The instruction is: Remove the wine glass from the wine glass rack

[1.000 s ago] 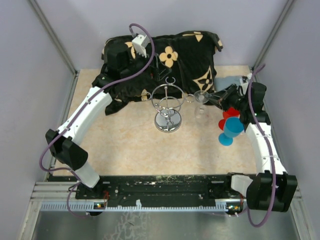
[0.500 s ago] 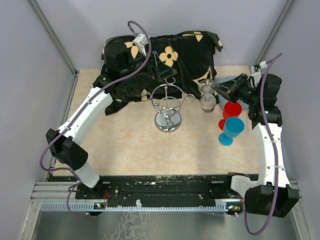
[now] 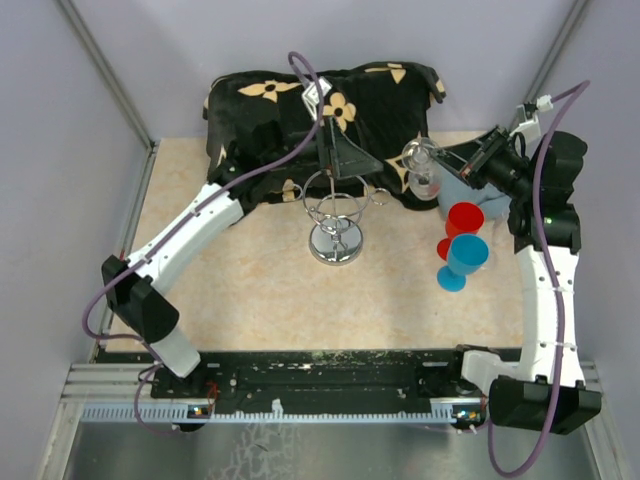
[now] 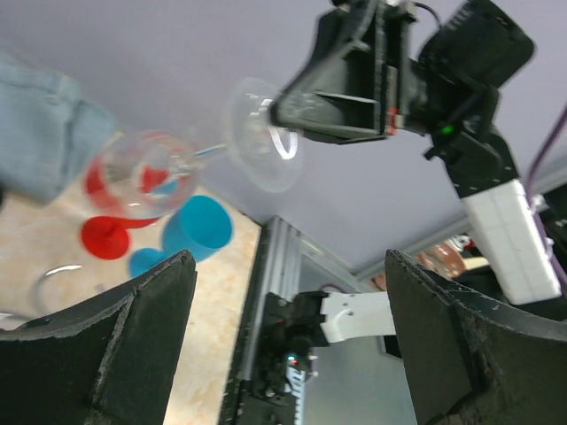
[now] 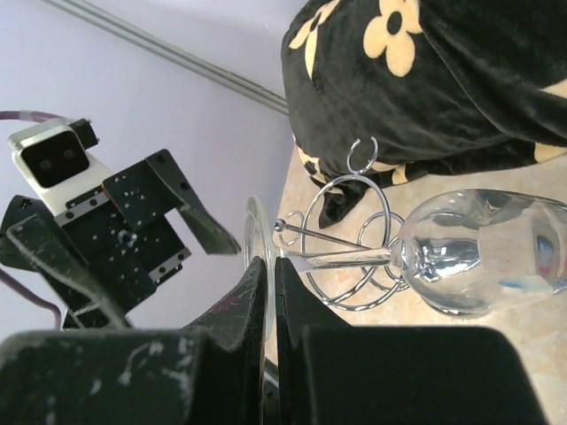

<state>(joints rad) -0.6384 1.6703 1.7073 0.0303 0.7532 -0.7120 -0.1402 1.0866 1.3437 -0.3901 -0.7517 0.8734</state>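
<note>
I will move my left gripper about 4 cm to the right, toward the wine glass's foot disc, before it closes on the wine glass, because the foot disc is still beyond both open fingers.
The wine glass rack (image 3: 336, 222), a silver wire stand on a round shiny base, stands mid-table; it also shows in the right wrist view (image 5: 353, 232). The clear wine glass (image 3: 423, 172) is off the rack, held in the air to its right. My right gripper (image 3: 447, 167) is shut on the glass's foot (image 5: 258, 241), with the bowl (image 5: 483, 250) hanging upside down. My left gripper (image 3: 350, 160) is open and empty, hovering above the rack's top ring. The left wrist view shows the glass (image 4: 142, 173) beyond its spread fingers (image 4: 133, 345).
A black cushion with yellow flowers (image 3: 375, 95) lies at the back. A red goblet (image 3: 465, 217) and a blue goblet (image 3: 465, 256) stand at the right, below the held glass. A blue-grey cloth (image 3: 457, 186) lies behind them. Grey walls close in on three sides.
My right gripper has lifted the wine glass up and back to the right, away from the rack. My left arm has swung right, from over the cushion to above the rack.
</note>
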